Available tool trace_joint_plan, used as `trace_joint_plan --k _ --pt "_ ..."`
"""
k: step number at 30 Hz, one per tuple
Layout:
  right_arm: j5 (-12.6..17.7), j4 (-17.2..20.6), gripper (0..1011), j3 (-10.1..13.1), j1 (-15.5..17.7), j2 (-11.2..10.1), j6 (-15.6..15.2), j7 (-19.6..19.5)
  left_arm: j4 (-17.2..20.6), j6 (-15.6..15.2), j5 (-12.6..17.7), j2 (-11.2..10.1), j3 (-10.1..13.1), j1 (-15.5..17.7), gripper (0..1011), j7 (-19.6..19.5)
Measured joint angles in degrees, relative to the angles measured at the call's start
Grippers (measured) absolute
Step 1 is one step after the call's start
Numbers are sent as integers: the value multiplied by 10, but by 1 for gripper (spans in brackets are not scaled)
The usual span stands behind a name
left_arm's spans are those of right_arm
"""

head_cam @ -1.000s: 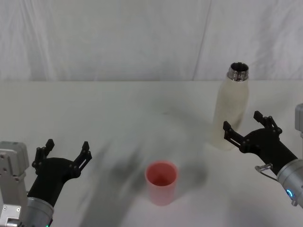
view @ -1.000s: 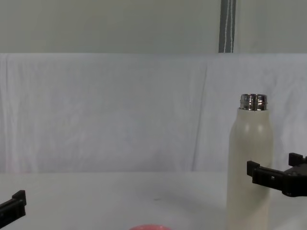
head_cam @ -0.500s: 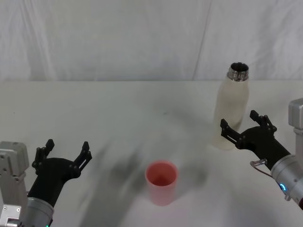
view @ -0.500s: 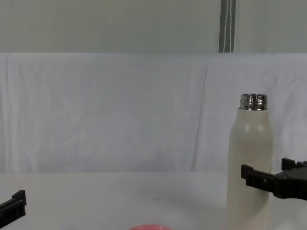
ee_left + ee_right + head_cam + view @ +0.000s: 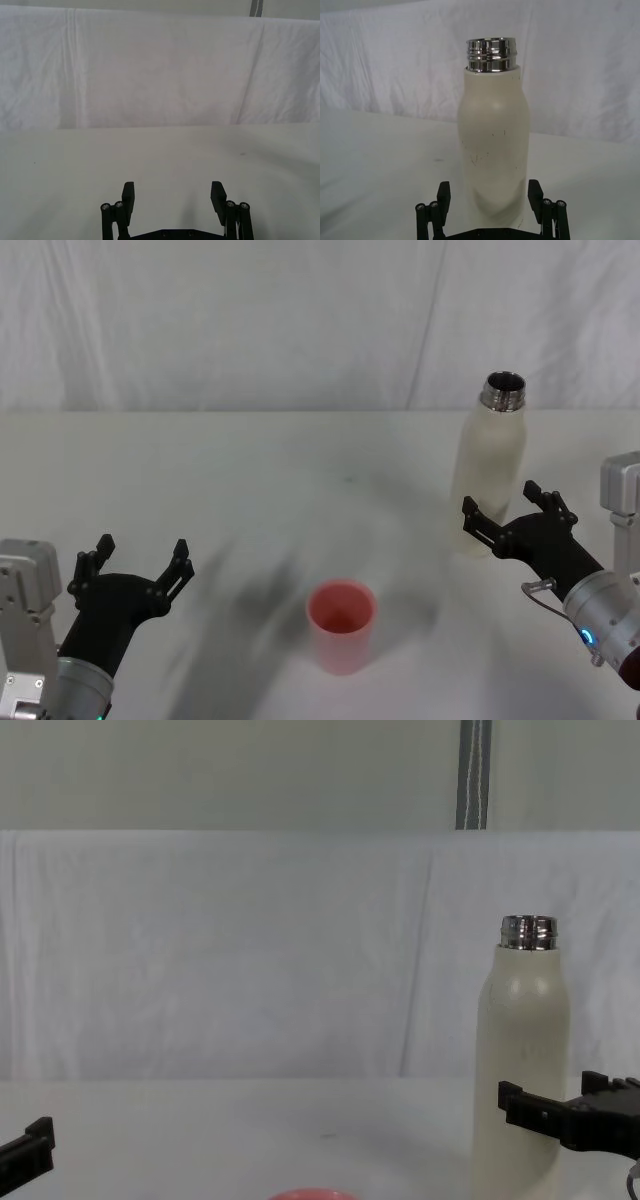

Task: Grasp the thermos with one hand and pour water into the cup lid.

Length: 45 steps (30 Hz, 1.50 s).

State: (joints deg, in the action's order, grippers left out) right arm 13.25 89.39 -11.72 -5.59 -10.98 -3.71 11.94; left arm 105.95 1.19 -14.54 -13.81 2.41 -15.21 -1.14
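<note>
The thermos should be grabbed next by its lower body (image 5: 518, 1140) with my right gripper, so its steel neck (image 5: 529, 932) stays free to pour into the cup lid.
The cream-white thermos (image 5: 487, 477) stands upright at the right of the table, its steel neck open. My right gripper (image 5: 505, 516) is open, its fingers just short of the thermos's lower body, not yet around it. The pink cup stands upright at front centre, with only its rim (image 5: 300, 1195) in the chest view. My left gripper (image 5: 133, 562) hangs open at the front left, with nothing between its fingers.
A white cloth covers the table (image 5: 250, 470) and rises as a backdrop (image 5: 300, 320) behind it. Bare table lies between the cup and the thermos, and across the left half.
My right gripper has moved forward and leftward, its open fingers still in front of the thermos. The left arm, thermos and cup have stayed put.
</note>
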Motion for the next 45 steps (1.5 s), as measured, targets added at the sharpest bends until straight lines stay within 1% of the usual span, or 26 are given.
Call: trace_joint_plan --k 13,32,45 --pt "3 -13 1000 0 -5 5 2 -4 0 0 0 0 0 0 1001 0" --pt "2 -27 1000 -2 -17 7 3 -4 0 0 0 0 0 0 1001 0" --pt "1 -48 1000 -8 -34 11 6 0 0 0 0 0 0 0 1001 0"
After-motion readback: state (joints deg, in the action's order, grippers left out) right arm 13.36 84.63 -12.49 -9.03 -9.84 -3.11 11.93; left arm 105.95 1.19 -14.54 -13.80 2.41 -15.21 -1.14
